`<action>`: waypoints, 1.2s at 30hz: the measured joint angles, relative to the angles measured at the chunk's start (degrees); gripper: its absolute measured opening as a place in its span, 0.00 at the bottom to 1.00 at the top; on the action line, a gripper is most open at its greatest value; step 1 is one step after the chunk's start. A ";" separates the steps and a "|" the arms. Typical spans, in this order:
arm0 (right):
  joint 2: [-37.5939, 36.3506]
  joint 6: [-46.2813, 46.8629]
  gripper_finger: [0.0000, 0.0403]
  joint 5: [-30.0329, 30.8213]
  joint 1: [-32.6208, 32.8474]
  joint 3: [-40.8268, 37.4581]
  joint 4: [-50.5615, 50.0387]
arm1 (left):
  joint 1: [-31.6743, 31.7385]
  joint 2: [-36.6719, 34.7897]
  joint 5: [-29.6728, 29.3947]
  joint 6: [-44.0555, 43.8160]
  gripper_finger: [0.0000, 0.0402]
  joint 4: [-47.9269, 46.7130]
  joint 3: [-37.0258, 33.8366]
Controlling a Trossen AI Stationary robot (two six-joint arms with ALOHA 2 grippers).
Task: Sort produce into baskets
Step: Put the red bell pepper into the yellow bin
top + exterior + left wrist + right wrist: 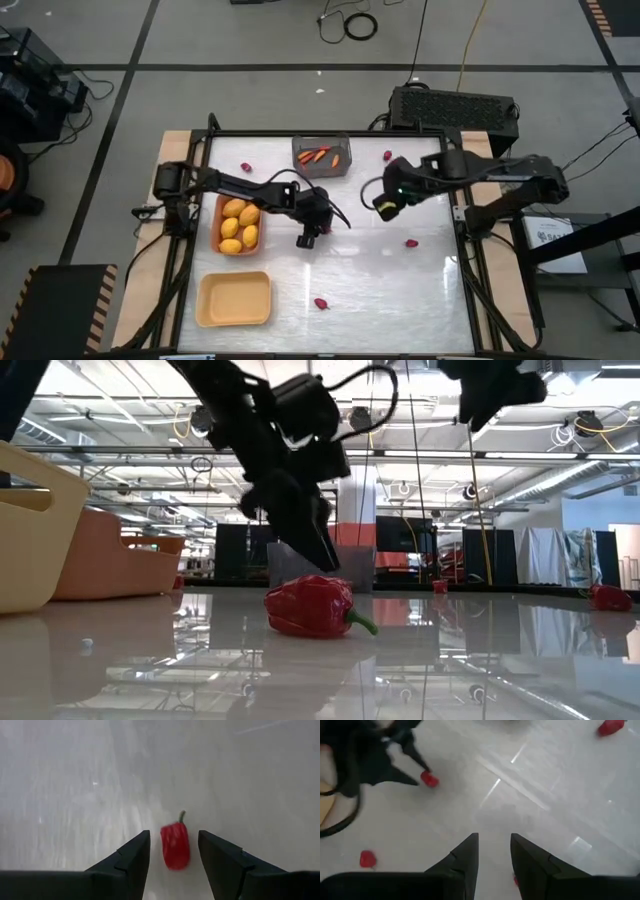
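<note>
The red pepper is to be sorted into the pale yellow tray, so the left gripper needs to grab it next by its plump body (175, 847).
A red toy pepper (175, 847) lies on its side on the white table, its green stem pointing away from my left gripper (173, 833). That gripper hovers just above it (312, 545), open, slanting down, one finger on each side and touching nothing. In the high view the left gripper (308, 236) covers the pepper. My right gripper (385, 206) hangs high over the table's middle right, open, with nothing between its fingers (493, 847). The orange-brown tray (238, 225) holds several yellow-orange fruits. The grey bin (322, 155) holds carrot sticks. Nothing lies in the pale yellow tray (234, 298).
More small red peppers lie loose on the table: at the far left (246, 167), at the far right of the bin (387, 155), right of centre (411, 241) and near the front (321, 302). The trays stand along the left side.
</note>
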 joint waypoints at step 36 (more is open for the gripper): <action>-3.24 -13.54 0.26 2.82 3.97 -0.03 -2.12 | -0.46 -2.69 3.02 -19.35 0.22 -9.12 3.23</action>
